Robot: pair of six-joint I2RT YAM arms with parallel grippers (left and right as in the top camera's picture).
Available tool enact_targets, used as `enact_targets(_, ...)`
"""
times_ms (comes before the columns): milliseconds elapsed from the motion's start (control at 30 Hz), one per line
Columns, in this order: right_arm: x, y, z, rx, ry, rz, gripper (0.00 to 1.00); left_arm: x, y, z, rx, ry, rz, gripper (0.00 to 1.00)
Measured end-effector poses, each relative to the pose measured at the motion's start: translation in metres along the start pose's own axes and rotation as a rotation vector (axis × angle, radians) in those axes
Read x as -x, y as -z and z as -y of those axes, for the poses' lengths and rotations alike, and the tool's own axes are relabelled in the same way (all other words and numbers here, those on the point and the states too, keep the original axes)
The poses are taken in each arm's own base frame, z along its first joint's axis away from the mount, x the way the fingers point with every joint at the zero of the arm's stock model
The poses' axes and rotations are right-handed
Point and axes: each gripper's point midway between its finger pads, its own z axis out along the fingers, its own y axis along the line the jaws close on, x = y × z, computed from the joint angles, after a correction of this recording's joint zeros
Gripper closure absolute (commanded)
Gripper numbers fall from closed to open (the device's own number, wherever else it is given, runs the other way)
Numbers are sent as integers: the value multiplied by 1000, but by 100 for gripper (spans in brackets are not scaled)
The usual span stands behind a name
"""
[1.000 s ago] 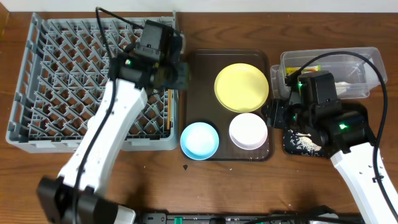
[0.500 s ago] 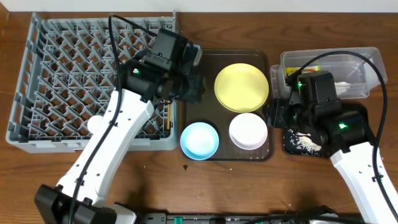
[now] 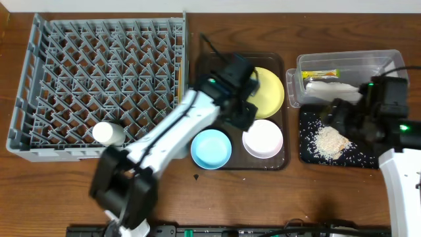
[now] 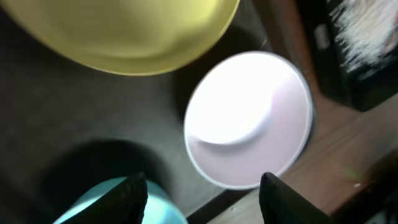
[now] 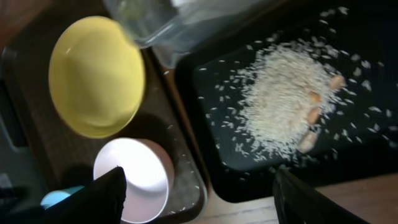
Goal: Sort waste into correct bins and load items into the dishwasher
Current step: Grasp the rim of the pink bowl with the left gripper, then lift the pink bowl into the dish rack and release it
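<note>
The white bowl (image 3: 263, 138) should next stand on edge in the dish rack, so my left gripper needs its rim facing the blue bowl.
The grey dish rack (image 3: 99, 85) fills the left, with a small white cup (image 3: 105, 133) lying in it and chopsticks (image 3: 178, 82) at its right edge. My left gripper (image 3: 245, 110) is open and empty above the brown tray, between the yellow plate (image 3: 271, 89), white bowl (image 3: 263, 138) and blue bowl (image 3: 211, 147). The left wrist view shows the plate (image 4: 124, 31), white bowl (image 4: 249, 124) and blue bowl (image 4: 93, 205) below the open fingers (image 4: 202, 199). My right gripper (image 3: 335, 115) is open (image 5: 199, 199) over the black tray (image 3: 309, 148) holding rice (image 3: 331, 139).
The dark brown serving tray (image 3: 210, 66) holds the plate and both bowls. The clear tub (image 3: 348, 60) at the back right holds the snack wrapper (image 3: 320, 75) and white tissue (image 3: 332, 87). The right wrist view shows rice (image 5: 286, 93), plate (image 5: 96, 74) and white bowl (image 5: 134, 177).
My left arm has swung right from the rack's edge to over the brown tray. My right arm has drawn back to the right, uncovering the rice in the black tray.
</note>
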Motion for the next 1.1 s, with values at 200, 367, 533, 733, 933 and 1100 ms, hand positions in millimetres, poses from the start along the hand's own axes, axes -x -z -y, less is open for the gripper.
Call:
enact_targets(200,-5,0,2,6,-11,-25,24,-12,-54,-11,43,2,-104,53)
enact_targets(367,-5,0,1,13,-8,-28,23,-24,-87,-18,35,23,-181,80)
enact_targets(533,-5,0,0,14,-8,-28,23,-32,-101,-18,16,34,-220,93)
enact_targets(733,-5,0,0,15,-5,-29,23,-36,-91,-14,-2,45,-241,92)
enact_targets(933,-5,0,0,15,-4,-29,23,7,2,-26,111,25,2,93)
enact_targets(1100,-5,0,0,16,-4,-27,23,19,119,-91,489,87,232,93)
